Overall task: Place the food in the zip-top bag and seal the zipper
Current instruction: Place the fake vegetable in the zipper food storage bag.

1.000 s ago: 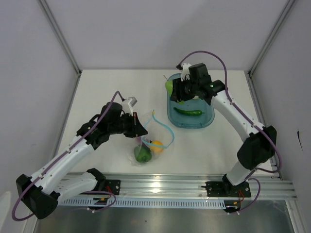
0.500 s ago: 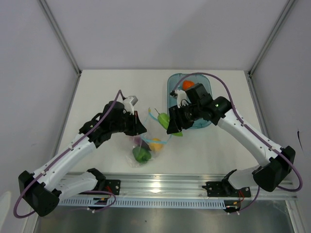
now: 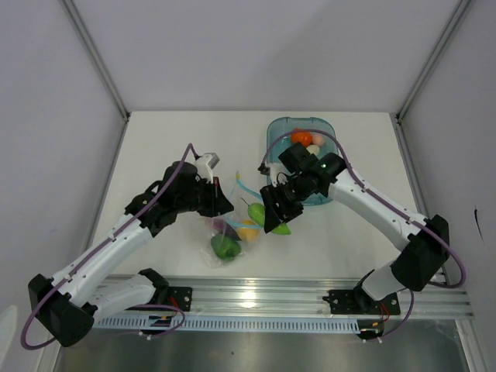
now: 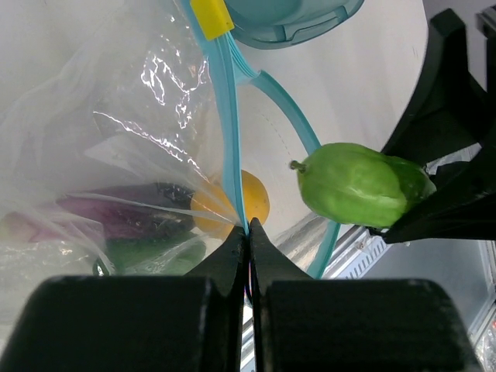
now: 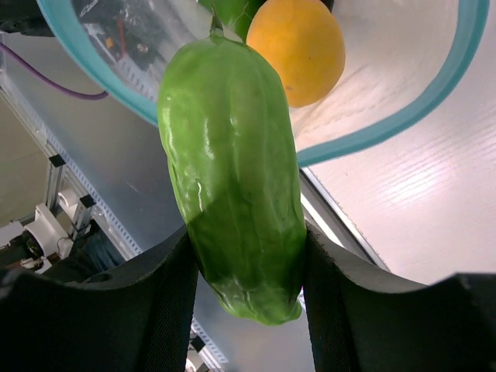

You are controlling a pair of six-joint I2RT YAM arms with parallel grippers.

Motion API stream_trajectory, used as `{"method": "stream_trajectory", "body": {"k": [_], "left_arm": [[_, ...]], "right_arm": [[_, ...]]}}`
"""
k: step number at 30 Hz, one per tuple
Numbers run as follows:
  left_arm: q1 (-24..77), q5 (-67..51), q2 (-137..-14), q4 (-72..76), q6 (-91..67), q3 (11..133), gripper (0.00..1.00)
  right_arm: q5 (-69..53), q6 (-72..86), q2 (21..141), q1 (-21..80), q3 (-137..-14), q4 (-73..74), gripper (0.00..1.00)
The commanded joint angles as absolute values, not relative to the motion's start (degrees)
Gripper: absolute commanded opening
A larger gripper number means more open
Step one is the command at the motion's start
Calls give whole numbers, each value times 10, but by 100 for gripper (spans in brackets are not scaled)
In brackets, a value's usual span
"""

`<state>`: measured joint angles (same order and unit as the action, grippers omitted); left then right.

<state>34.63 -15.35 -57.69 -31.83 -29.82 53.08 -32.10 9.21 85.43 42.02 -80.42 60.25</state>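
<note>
My right gripper should move the pepper about 5 cm outward and about 5 cm to the left, inside the bag, before it opens. Only the pepper's stem end reaches the bag's opening, so the pepper (image 5: 236,194) would end up outside if I opened now.
The clear zip-top bag (image 3: 235,232) lies at the middle front, its mouth held open. My left gripper (image 3: 225,208) is shut on the light-blue zipper strip (image 4: 229,116). Inside the bag are a yellow lemon (image 4: 252,203), a purple eggplant (image 4: 116,213) and a dark green piece (image 3: 226,246). My right gripper (image 3: 277,221) is shut on a light green, lumpy pepper (image 5: 236,194) and holds it at the bag's mouth, stem end toward the lemon (image 5: 298,50). The pepper also shows in the left wrist view (image 4: 360,186), just outside the zipper loop.
The teal tray (image 3: 275,136) stands at the back right, partly under my right arm. It holds an orange-red tomato (image 3: 301,138) and a pale egg (image 3: 313,147). A yellow slider (image 4: 211,15) sits on the zipper. The metal rail runs along the table's front edge.
My right gripper has carried the green pepper from the tray, left and toward the front, to the bag's mouth. My left gripper has kept hold of the zipper strip.
</note>
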Motion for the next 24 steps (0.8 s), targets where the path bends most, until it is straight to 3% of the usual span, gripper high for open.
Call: {"method": "stream_trajectory", "body": {"k": [1, 24], "left_arm": [[349, -170, -564, -301, -289, 541, 1], [381, -197, -566, -316, -297, 562, 0]], "right_arm": [[-341, 84, 880, 425, -844, 621, 9], [-336, 126, 970, 429, -911, 572, 15]]}}
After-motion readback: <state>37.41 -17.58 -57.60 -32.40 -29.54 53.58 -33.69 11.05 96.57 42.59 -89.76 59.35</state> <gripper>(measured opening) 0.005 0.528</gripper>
